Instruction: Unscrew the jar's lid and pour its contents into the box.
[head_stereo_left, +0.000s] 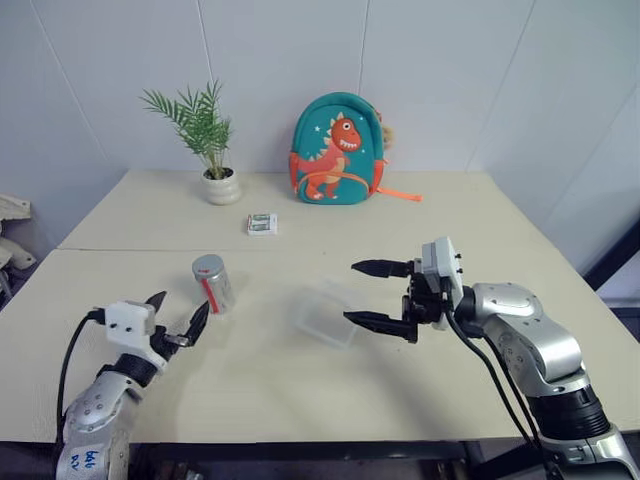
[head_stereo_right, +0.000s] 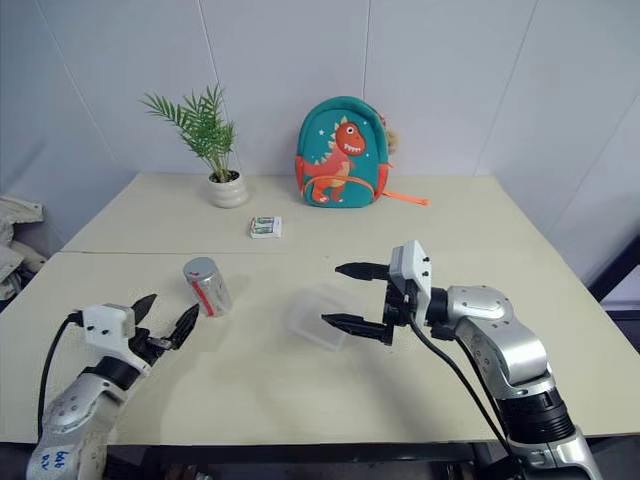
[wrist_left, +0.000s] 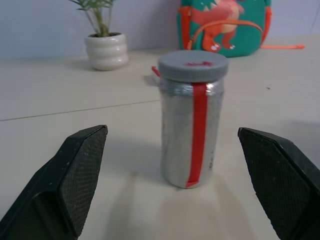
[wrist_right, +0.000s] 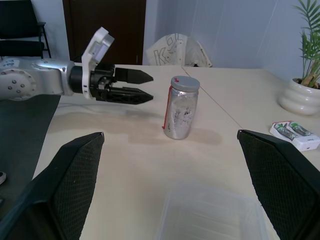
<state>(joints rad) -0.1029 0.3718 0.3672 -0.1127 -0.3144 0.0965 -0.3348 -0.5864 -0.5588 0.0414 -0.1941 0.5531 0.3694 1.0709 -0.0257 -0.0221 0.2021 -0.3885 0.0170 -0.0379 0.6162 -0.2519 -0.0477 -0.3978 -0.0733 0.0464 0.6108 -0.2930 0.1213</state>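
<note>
I should first move my left gripper toward the jar and then close it on the jar, because the table shows between my left gripper's fingers and the silvery jar (head_stereo_left: 213, 284) (wrist_left: 191, 130).
The silvery jar (head_stereo_left: 213, 284) with a red strip on its side stands upright on the table, and its grey lid (head_stereo_left: 207, 265) sits on top. Its contents are hidden inside. My left gripper (head_stereo_left: 180, 312) is open just in front of the jar, with its fingers (wrist_left: 80, 180) pointing at it and apart from it. The clear box (head_stereo_left: 328, 312) lies to the right of the jar. My right gripper (head_stereo_left: 352, 292) hangs open above the box's right side, pointing left, with nothing between its fingers. In the right wrist view the jar (wrist_right: 180, 115) stands beyond the box (wrist_right: 210, 215).
A white plant pot (head_stereo_left: 221, 186) and a teal dinosaur backpack (head_stereo_left: 337, 150) stand at the table's far edge. A small green-and-white packet (head_stereo_left: 262, 224) lies behind the jar. A seam crosses the tabletop (head_stereo_left: 120, 248) at the left.
</note>
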